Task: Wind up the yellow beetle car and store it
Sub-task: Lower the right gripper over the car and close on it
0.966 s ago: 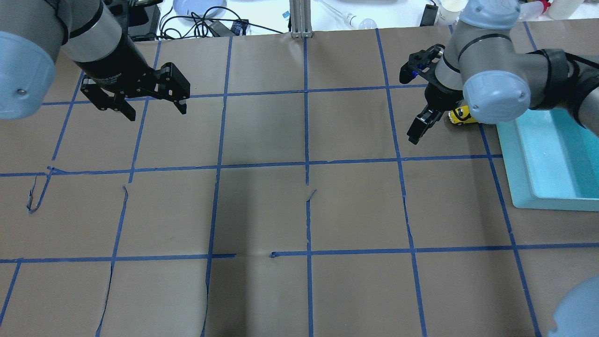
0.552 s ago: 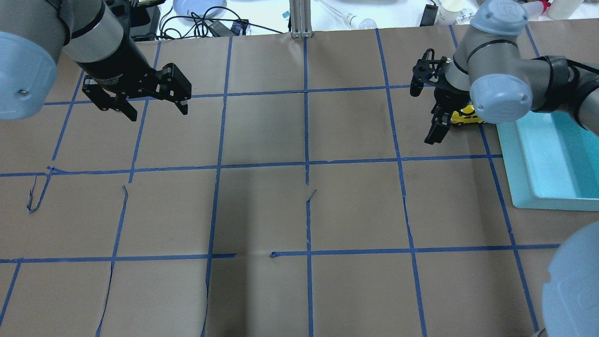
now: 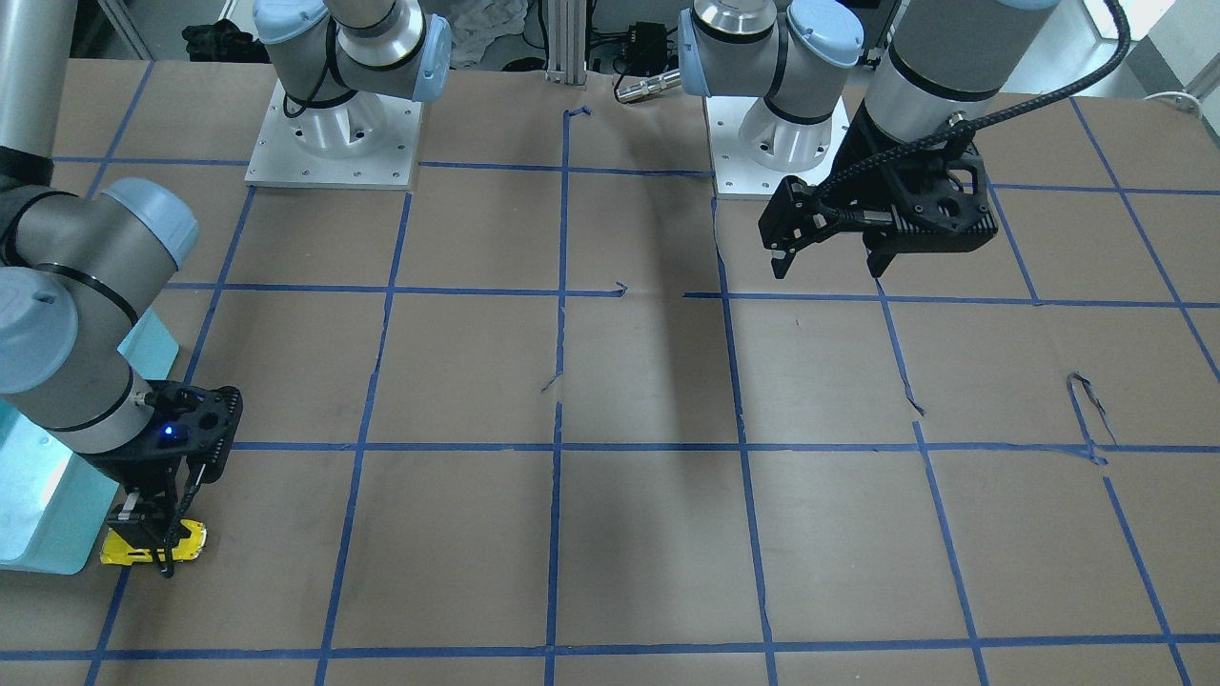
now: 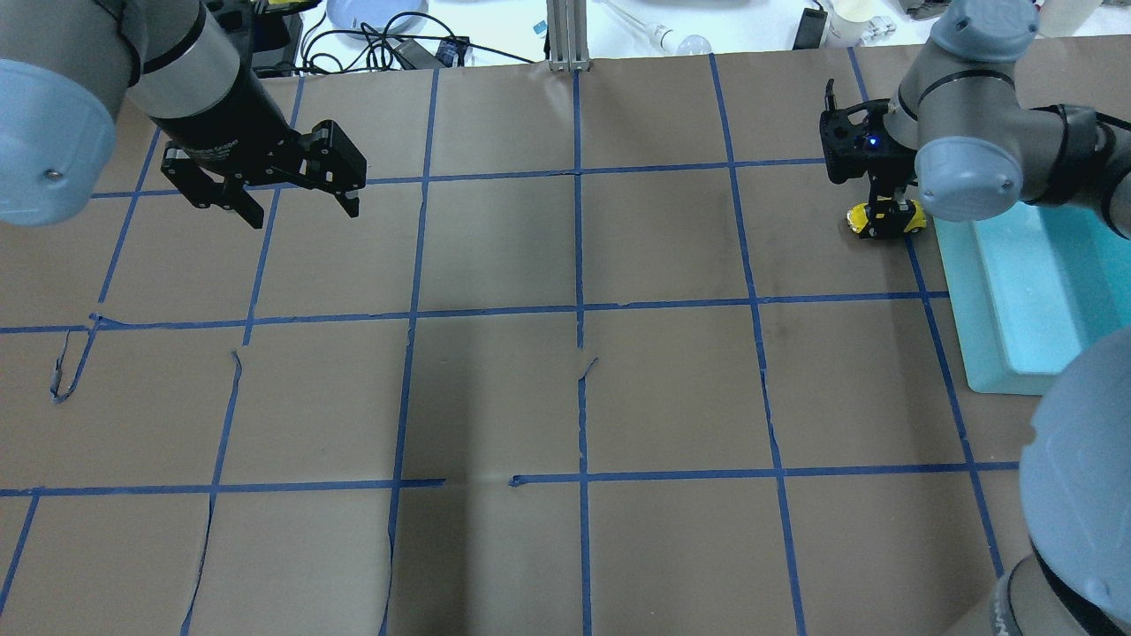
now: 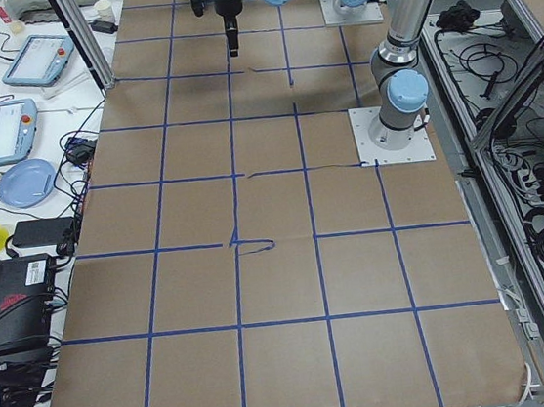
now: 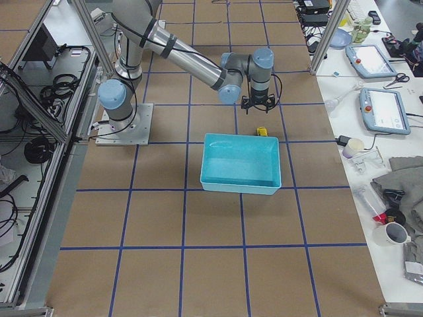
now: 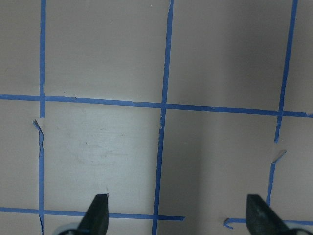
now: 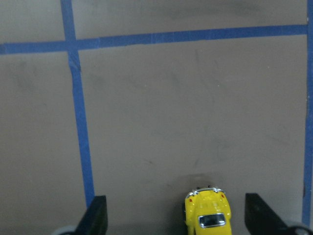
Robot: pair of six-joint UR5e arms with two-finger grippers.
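I next need to store the yellow beetle car in the teal bin (image 3: 51,497), so my right gripper should grab the yellow beetle car by its sides.
The yellow beetle car (image 8: 208,215) stands on the brown paper next to the teal bin's left wall, and shows in the overhead view (image 4: 913,217) and the front view (image 3: 193,542). My right gripper (image 4: 885,223) points straight down over it, open. In the right wrist view the car sits between the two fingertips (image 8: 98,215), nearer the right one, with nothing touching it. My left gripper (image 4: 296,208) hangs open and empty above the far left of the table, and its wrist view shows only paper between the fingertips (image 7: 99,213).
A teal bin (image 4: 1016,382) stands at the right edge of the table, just right of the car; it also shows in the right side view (image 6: 238,185). Blue tape lines grid the brown paper. Cables and clutter lie beyond the far edge.
My right gripper has swung right and turned to point down, so that its fingers now straddle the car. The car has stayed in place. The left gripper has barely moved.
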